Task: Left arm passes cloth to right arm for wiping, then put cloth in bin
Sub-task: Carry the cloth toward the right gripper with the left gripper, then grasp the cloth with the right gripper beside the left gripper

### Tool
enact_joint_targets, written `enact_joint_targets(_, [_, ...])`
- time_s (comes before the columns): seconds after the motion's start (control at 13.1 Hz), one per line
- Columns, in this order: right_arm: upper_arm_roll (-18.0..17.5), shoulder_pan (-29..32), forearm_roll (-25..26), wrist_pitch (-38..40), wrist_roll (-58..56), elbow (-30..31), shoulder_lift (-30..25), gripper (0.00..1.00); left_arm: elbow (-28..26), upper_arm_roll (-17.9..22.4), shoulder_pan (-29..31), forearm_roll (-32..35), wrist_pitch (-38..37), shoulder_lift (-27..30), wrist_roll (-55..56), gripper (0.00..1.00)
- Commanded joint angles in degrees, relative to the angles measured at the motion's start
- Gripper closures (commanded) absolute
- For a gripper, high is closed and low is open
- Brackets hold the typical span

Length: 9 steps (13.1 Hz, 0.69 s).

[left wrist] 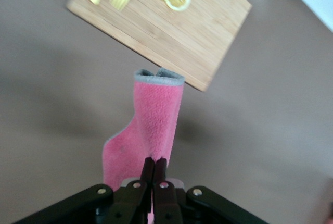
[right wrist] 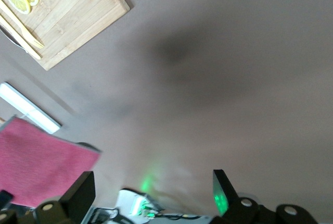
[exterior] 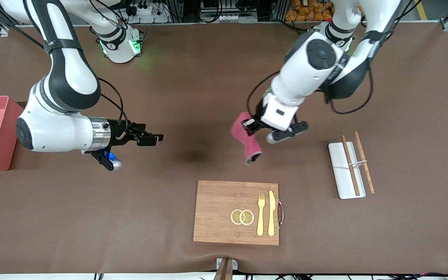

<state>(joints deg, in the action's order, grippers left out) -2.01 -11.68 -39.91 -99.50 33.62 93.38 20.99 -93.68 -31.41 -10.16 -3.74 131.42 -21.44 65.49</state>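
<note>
The robot's right gripper should next grab the dark pink cloth by its loose hanging part point(exterior: 251, 146), so that it can wipe with the cloth and then put it in the bin point(exterior: 12, 128).
The dark pink cloth point(exterior: 246, 140) hangs from my left gripper point(exterior: 249, 126), which is shut on its upper edge and holds it in the air over the middle of the table. In the left wrist view the cloth point(left wrist: 151, 125) droops from the closed fingertips of the left gripper point(left wrist: 155, 160). My right gripper point(exterior: 157, 137) is open and empty over bare table toward the right arm's end, pointing at the cloth with a gap between them. Its wrist view shows the right gripper point(right wrist: 153, 182) with jaws wide apart and the cloth point(right wrist: 36, 166) at one edge. The salmon-pink bin point(exterior: 12, 128) stands at the right arm's end of the table.
A wooden cutting board point(exterior: 216, 210) with lemon slices point(exterior: 242, 217), a fork point(exterior: 261, 214) and a knife point(exterior: 271, 213) lies nearer the front camera than the cloth. A white tray point(exterior: 342, 175) with chopsticks point(exterior: 350, 165) lies toward the left arm's end.
</note>
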Motion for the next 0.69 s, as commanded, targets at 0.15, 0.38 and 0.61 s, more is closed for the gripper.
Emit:
enact_joint_targets(0.15, [0.2, -2.0, -9.8, -7.4, 2.2, 6.7, -1.6, 0.0, 9.9, 0.6, -6.0, -0.3, 7.8, -8.9, 19.5, 1.0])
enact_joint_targets(0.38, [0.2, -4.0, -11.1, -9.2, 3.6, 10.4, -3.2, 0.0, 10.1, 0.6, -7.6, -0.5, 13.4, -10.7, 29.0, 1.0])
enact_joint_targets(0.61, [0.2, -4.2, -11.5, -10.0, 4.3, 11.4, -3.5, 0.0, 12.1, 0.6, -8.9, -0.5, 16.8, -12.8, 37.3, 1.0])
